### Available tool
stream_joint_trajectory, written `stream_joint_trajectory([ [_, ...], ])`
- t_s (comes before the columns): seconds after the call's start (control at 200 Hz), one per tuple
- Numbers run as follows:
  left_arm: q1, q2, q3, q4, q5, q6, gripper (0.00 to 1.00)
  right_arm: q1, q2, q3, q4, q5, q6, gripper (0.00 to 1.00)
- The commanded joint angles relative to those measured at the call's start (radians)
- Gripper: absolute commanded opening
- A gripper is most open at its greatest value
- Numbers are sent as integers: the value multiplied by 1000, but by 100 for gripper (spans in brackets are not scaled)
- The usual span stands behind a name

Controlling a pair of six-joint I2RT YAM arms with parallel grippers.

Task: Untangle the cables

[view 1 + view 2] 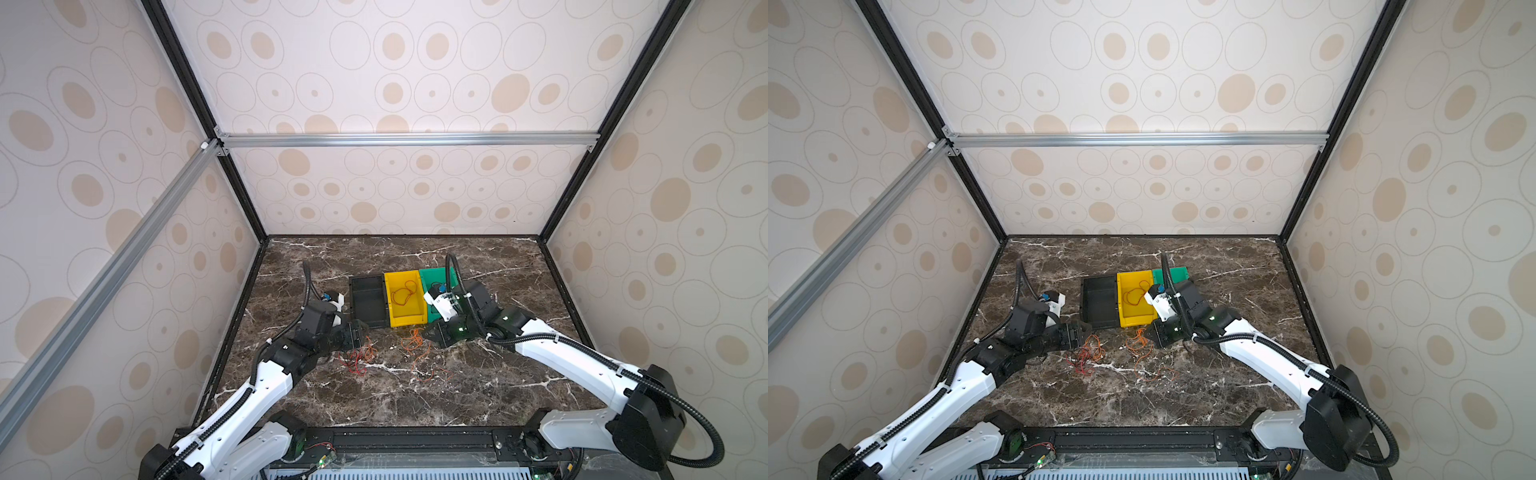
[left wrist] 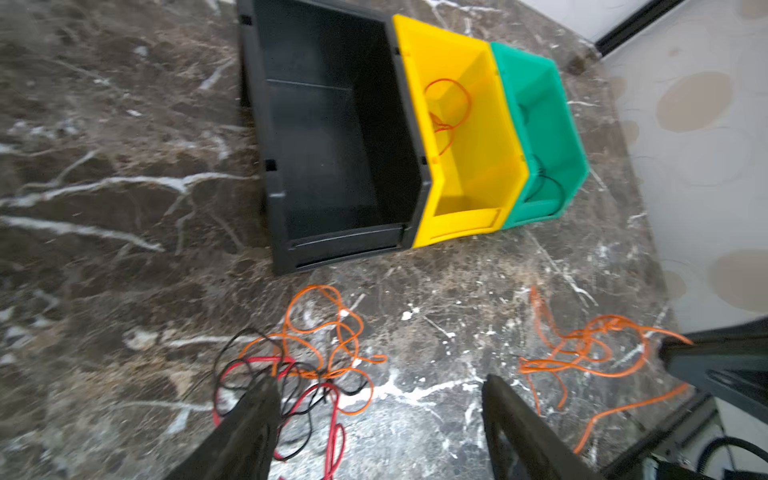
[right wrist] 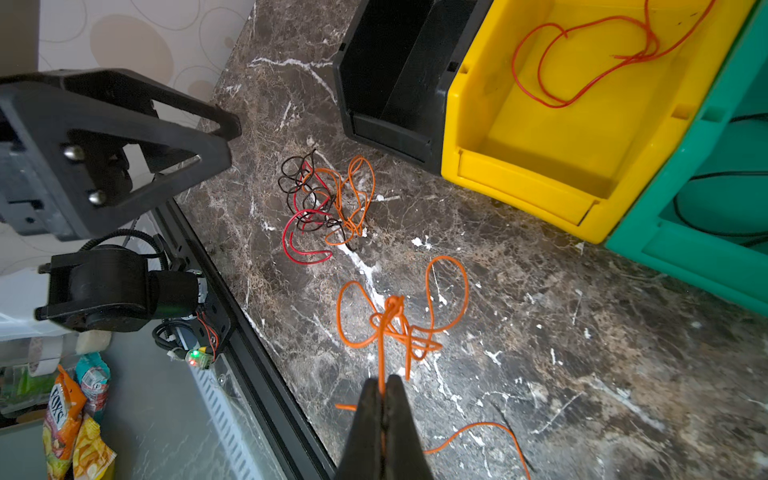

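The knotted orange cable (image 1: 415, 342) needs to be untangled, so next my left gripper should grab it by a loose part across the knot from my right gripper.
A tangle of red, black and orange cables (image 2: 309, 365) lies on the marble table in front of the black bin. My left gripper (image 2: 379, 380) is open well above it, one finger over the tangle's edge and nothing between the jaws. To the right hangs a separate knotted orange cable (image 3: 395, 324). My right gripper (image 3: 382, 380) is shut on a strand of it, pulled taut from the knot. Both top views show the tangle (image 1: 356, 357) and the orange cable (image 1: 415, 344) between the left gripper (image 1: 365, 333) and the right gripper (image 1: 428, 334).
Three bins stand side by side behind the cables: a black bin (image 2: 345, 249), a yellow bin (image 2: 465, 224) holding a thin red-orange cable (image 2: 449, 108), and a green bin (image 2: 536, 83) with a black cable (image 2: 544, 187) in it. The table's front edge (image 3: 266, 345) is well away from the right gripper.
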Motion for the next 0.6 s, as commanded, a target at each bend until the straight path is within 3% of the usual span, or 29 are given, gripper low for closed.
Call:
stream_joint_trajectory([
  [0.0, -53, -6, -30, 202, 161, -4, 75, -3, 11, 23, 32, -45, 15, 0],
  [0.215, -184, 125, -66, 421, 250, -1, 72, -4, 18, 25, 70, -97, 53, 0],
  [0.46, -191, 249, -75, 462, 192, 5, 59, -4, 22, 18, 101, -160, 83, 0],
  [0.59, -191, 262, -70, 471, 168, 4, 47, -5, 23, 13, 86, -155, 74, 0],
])
